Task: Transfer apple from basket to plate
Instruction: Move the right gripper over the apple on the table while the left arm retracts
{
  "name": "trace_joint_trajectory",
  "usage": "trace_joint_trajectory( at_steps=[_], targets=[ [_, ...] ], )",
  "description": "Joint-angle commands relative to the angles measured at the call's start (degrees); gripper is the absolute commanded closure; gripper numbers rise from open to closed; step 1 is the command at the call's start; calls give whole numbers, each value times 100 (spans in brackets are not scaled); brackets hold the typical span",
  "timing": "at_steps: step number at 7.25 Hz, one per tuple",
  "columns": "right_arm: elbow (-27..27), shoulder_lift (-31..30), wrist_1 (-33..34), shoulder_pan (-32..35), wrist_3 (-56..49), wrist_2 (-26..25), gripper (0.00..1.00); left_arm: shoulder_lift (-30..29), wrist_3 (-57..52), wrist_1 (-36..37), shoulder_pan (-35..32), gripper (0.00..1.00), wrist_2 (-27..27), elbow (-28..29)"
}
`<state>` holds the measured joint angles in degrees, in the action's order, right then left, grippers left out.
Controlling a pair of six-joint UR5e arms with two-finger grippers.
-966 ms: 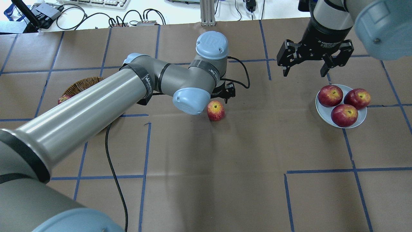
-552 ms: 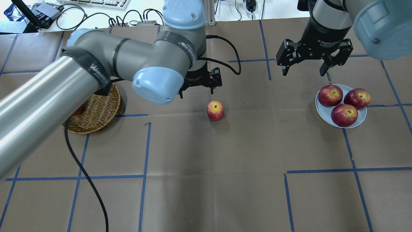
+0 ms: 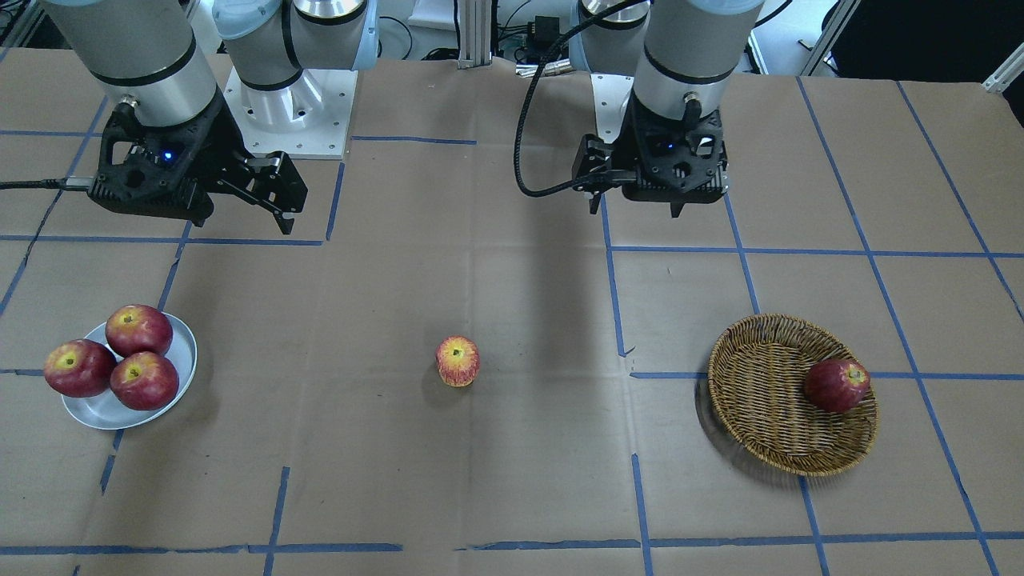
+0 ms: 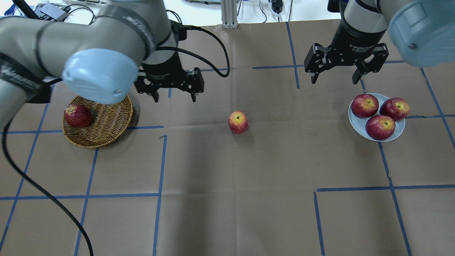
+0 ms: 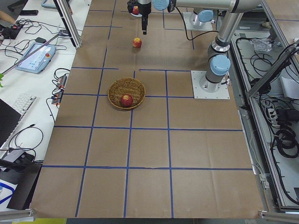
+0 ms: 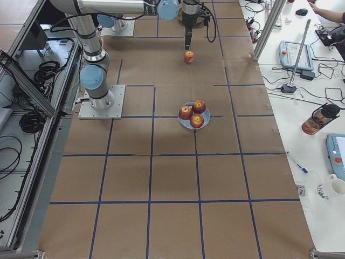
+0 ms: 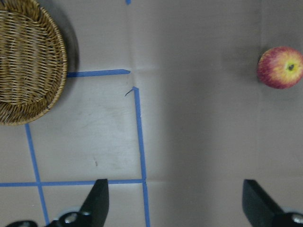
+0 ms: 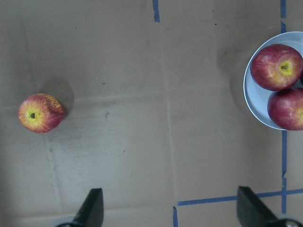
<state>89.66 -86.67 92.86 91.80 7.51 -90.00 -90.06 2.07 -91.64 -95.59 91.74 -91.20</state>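
Note:
My right gripper will grab the yellow-streaked apple (image 4: 238, 122) by its round sides next, to add the apple to the pale plate.
The red-orange, yellow-streaked apple (image 4: 238, 122) (image 3: 458, 361) stands alone on the brown paper at mid-table, also seen in both wrist views (image 7: 280, 67) (image 8: 40, 113). The wicker basket (image 4: 106, 135) (image 3: 760, 384) is at the left and holds one dark red apple (image 4: 78, 115). The pale plate (image 4: 355, 124) (image 3: 96, 412) at the right holds three dark red apples. My left gripper (image 4: 175, 97) (image 3: 636, 210) is open and empty, above the table between basket and apple. My right gripper (image 4: 334, 81) (image 3: 240, 220) is open and empty, behind the plate.
Blue tape lines cross the brown paper table cover. A black cable (image 4: 42, 192) hangs from my left arm over the table's left side. Keyboards, cables and boxes lie beyond the far edge.
My left arm has swung back and to the left, away from the streaked apple, uncovering the basket. The apple stays put on the paper. The right gripper has hardly moved.

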Motion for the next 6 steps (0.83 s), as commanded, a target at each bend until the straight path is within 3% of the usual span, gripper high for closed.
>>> trace_joint_trajectory(
  at_steps=[1,6],
  targets=[
    [-36,517,765,729,739,-43,0,373,-260,-449,234,1,19,-3],
    [16,2230,2585,1831,1656,-61,0,621,-278,-592,243,1,-16,-20]
  ],
)
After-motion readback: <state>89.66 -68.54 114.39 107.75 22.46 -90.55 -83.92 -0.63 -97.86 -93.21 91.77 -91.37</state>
